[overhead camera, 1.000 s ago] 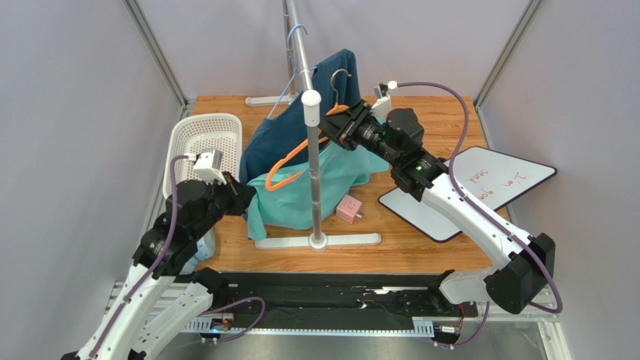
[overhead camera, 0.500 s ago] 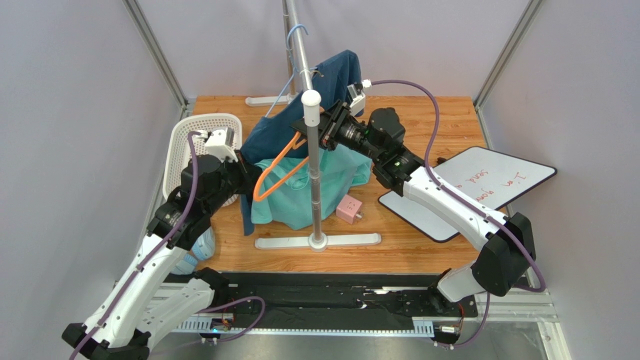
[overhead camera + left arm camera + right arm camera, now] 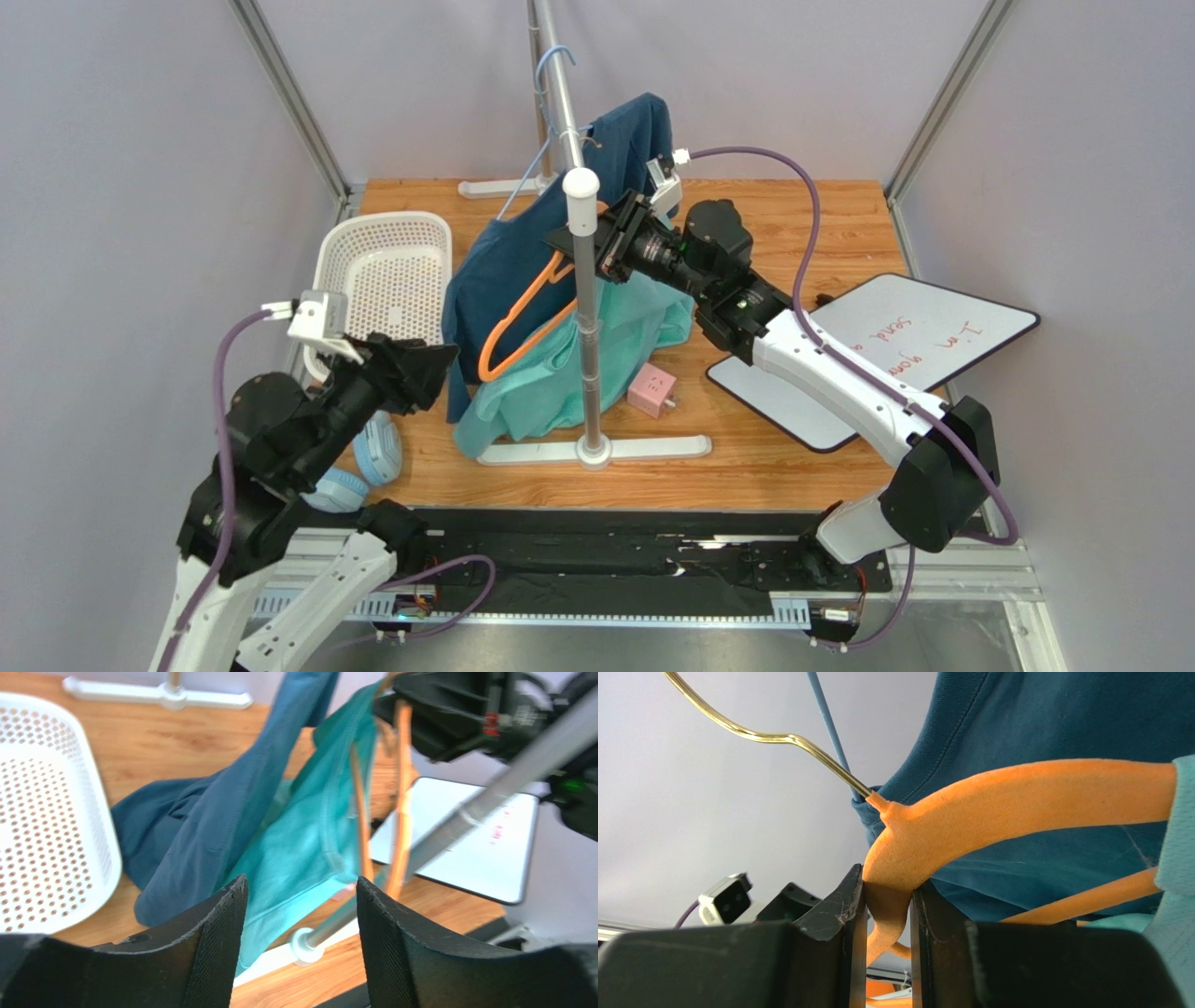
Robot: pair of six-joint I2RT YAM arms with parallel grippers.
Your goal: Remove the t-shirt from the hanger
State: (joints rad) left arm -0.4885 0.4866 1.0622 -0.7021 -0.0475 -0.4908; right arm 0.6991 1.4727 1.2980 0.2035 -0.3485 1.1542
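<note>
My left gripper grabs the orange hanger by its bare arm's outer end [image 3: 490, 364] [image 3: 390, 887] next, so its covered arm slides out of the t-shirt.
The teal t-shirt [image 3: 550, 389] hangs off the right side of the orange hanger [image 3: 508, 319], its lower part bunched on the table by the rack's upright. The hanger's left arm is bare. My right gripper [image 3: 608, 254] is shut on the hanger's neck [image 3: 889, 903], just below its gold hook [image 3: 759, 735]. My left gripper [image 3: 438, 367] is open, back from the cloth at the near left with nothing between its fingers. In the left wrist view the teal t-shirt [image 3: 302, 847] and the hanger [image 3: 401, 798] lie beyond the open left gripper [image 3: 302, 906].
A dark blue shirt [image 3: 491, 266] hangs on the rack right behind the teal one. The rack's upright pole [image 3: 586, 336] and base bar [image 3: 533, 452] stand in front. A white basket [image 3: 337, 252] sits left, a whiteboard [image 3: 898, 350] right, a small pink box [image 3: 650, 392] by the pole.
My left gripper has opened, let go of the teal cloth and drawn back toward the near left. The right gripper moved the hanger leftward, then held still.
</note>
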